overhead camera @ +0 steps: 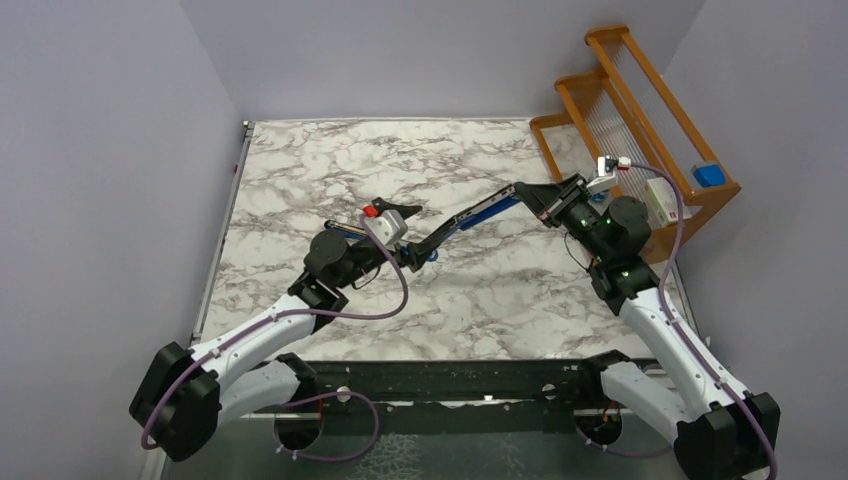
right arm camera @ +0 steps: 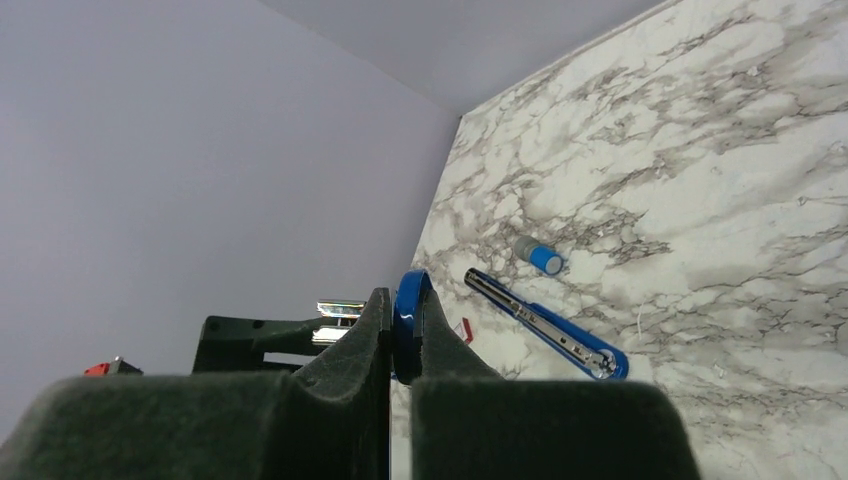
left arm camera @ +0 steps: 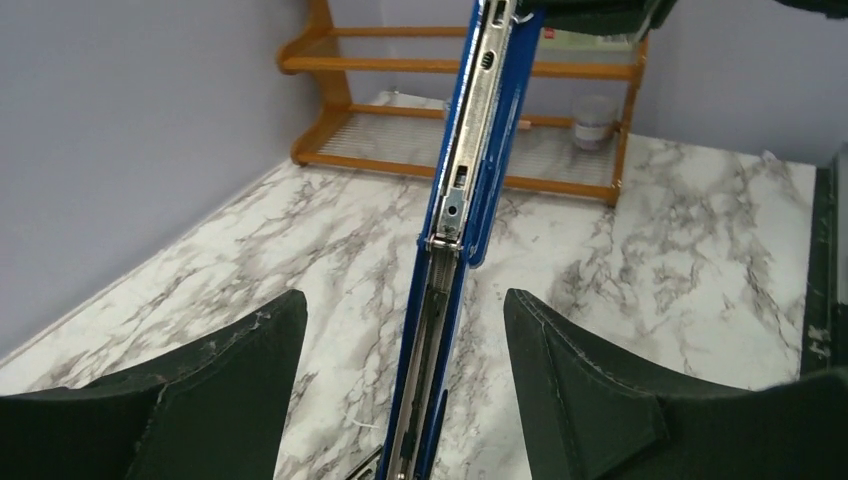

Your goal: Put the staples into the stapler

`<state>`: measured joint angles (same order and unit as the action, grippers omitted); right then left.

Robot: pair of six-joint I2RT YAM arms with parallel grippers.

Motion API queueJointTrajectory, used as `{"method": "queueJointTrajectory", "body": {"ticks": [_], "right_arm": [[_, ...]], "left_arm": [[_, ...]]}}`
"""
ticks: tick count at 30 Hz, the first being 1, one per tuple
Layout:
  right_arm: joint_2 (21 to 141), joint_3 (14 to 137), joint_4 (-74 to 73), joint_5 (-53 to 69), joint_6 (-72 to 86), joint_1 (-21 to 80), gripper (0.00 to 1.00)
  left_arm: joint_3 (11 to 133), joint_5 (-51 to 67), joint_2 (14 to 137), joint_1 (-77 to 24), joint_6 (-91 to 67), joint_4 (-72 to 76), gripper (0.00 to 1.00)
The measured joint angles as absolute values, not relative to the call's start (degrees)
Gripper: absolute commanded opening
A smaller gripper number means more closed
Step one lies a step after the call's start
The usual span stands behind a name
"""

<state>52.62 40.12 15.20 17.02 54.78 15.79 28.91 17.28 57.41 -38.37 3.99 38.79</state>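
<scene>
My left gripper grabs the blue stapler by its long sides near the hinge [overhead camera: 440,236] [left arm camera: 429,330] next, since the stapler's metal channel stays free to take staples.
The blue stapler [overhead camera: 480,212] is swung open and held off the marble table [overhead camera: 300,170]. My right gripper [overhead camera: 530,193] is shut on the rounded blue end of its cover [right arm camera: 412,290]. In the left wrist view the stapler [left arm camera: 460,170] runs lengthwise between my left gripper's [left arm camera: 402,300] wide-open fingers, touching neither, with its metal staple channel facing up. A small white box with a red label [right arm camera: 463,330], the staples' box, peeks out beside the right finger. I cannot make out any loose staple strips.
A long blue bar with a metal track [right arm camera: 545,325] and a small blue-capped cylinder [right arm camera: 540,257] lie on the marble. A wooden rack [overhead camera: 640,130] stands at the back right, holding a blue box [overhead camera: 710,173] and a clear jar [left arm camera: 595,120]. Walls close in the left, back and right.
</scene>
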Motion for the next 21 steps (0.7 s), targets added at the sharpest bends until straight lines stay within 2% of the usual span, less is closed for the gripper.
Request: {"method": "queueJointTrajectory", "body": {"ticks": [6,10,14,21], "right_arm": [[51.0,38.5,15.3,19.2,56.2,15.8,0.01],[50.8,38.4,15.3,20.3,56.8,15.8,0.01],[50.8,38.4,15.3,21.3,57.1,15.8,0.01],[50.7,38.3,15.3,23.0,57.6,15.8,0.01]], "left_arm": [[30.8,26.3,62.5,-38.4,8.5,36.4,0.75],[32.8,30.5,65.1,-38.4,11.5,33.6,0.7],[34.2,31.9,67.0,-38.4,13.6,31.7,0.61],[36.9,32.8,69.8,-38.4,15.9,27.5,0.39]]}}
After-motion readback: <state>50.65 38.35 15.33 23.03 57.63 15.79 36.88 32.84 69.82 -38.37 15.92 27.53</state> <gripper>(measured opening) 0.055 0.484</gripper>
